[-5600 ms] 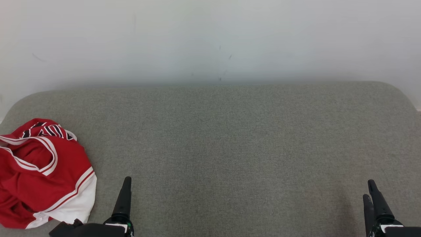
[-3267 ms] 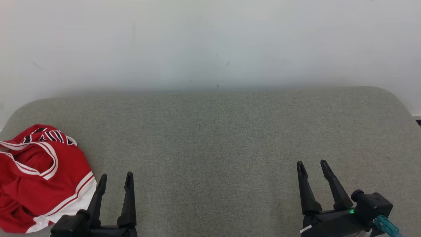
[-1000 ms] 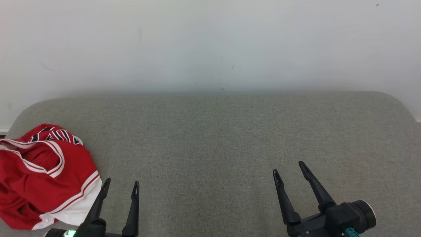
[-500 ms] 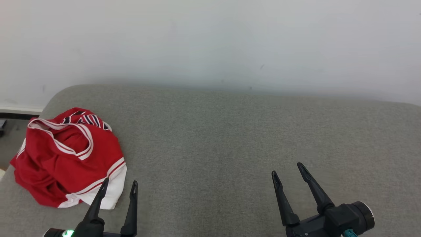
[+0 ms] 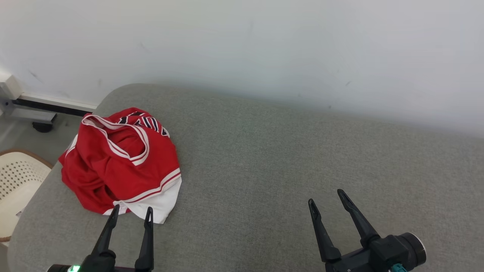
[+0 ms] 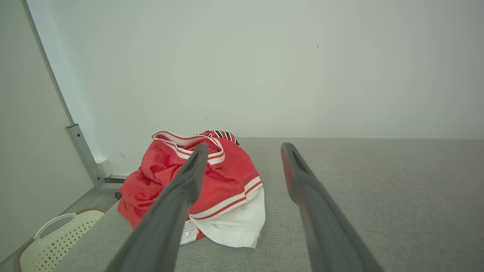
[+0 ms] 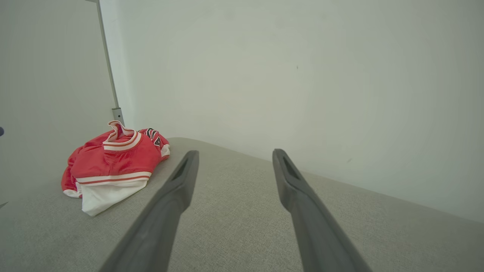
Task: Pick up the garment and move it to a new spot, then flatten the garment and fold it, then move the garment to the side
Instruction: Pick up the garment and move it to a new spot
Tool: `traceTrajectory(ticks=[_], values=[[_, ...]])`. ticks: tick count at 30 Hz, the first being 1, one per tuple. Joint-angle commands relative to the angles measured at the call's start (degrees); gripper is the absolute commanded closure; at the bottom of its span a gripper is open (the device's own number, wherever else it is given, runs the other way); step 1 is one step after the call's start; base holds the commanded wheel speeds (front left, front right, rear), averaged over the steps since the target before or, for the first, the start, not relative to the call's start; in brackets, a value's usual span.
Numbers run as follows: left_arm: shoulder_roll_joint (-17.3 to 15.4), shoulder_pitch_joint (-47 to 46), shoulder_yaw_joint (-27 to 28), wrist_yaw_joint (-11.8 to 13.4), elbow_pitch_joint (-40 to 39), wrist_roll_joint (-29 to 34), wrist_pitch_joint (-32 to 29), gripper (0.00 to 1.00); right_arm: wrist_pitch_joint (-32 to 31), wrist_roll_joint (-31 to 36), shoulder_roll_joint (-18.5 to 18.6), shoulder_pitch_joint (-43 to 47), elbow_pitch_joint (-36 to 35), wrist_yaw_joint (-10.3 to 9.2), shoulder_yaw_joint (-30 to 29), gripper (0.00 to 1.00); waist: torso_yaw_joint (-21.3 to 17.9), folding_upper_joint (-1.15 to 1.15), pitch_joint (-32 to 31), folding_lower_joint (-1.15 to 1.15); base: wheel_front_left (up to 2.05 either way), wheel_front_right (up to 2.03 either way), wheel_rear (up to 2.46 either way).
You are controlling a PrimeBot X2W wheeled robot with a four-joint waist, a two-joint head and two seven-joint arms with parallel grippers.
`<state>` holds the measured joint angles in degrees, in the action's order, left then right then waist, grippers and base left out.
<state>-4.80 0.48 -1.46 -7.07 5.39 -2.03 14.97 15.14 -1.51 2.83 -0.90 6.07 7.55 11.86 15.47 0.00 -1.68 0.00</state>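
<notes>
The garment needs to be moved, so my left gripper should next grab its red-and-white trimmed edge (image 5: 143, 141). That edge stands up in an open loop, while the crumpled body (image 5: 111, 174) lies slack.
The garment (image 5: 121, 162) is a red jersey with white trim, lying crumpled at the left end of the grey upholstered surface (image 5: 283, 158). It also appears as the garment (image 6: 196, 185) in the left wrist view and the garment (image 7: 113, 162) at the left of the right wrist view. My left gripper (image 5: 132, 210) is open, its fingertips just short of the jersey's white hem, apart from it. My right gripper (image 5: 326, 195) is open over bare fabric at the lower right, far from the jersey. Both hold nothing.
A cream perforated basket (image 5: 17, 181) stands on the floor past the surface's left edge, also seen as the basket (image 6: 53, 238). A white wall (image 5: 264, 45) runs along the far side, with a metal rail and caster (image 5: 34, 113) at the left corner.
The head camera has swung left, so the jersey sits further into the picture and the basket and floor have come into view. The left gripper's tips now lie close to the hem. Both grippers stay open.
</notes>
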Motion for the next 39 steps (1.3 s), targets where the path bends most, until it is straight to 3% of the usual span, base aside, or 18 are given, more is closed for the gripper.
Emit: traceTrajectory(ticks=[1, 15, 32, 39], values=[[0.3, 0.2, -0.1, 0.1, 0.1, 0.5, 0.2, 0.00, 0.1, -0.1, 0.1, 0.5, 0.1, -0.12, -0.1, 0.00, 1.8, 0.00, -0.5, 0.00, 0.00, 0.00, 0.00], [0.9, 1.4, 0.8, 0.3, -0.2, 0.1, 0.2, 0.00, 0.1, 0.0, 0.1, 0.9, 0.3, -0.12, 0.6, 0.00, 5.4, 0.00, -1.0, 0.00, 0.00, 0.00, 0.00], [1.3, 1.3, 2.2, 0.5, -0.4, 0.2, 0.2, 0.00, 0.1, -1.5, 0.1, 1.2, -0.8, -0.12, 0.8, 0.00, 5.0, 0.00, -0.4, 0.00, 0.00, 0.00, 0.00], [1.5, -4.9, 3.8, 0.4, 3.6, -2.6, 0.2, 0.00, 0.1, 0.3, 0.1, 0.1, -0.9, -0.12, -0.1, 0.00, 5.0, 0.00, 2.8, 0.00, 0.00, 0.00, 0.00]])
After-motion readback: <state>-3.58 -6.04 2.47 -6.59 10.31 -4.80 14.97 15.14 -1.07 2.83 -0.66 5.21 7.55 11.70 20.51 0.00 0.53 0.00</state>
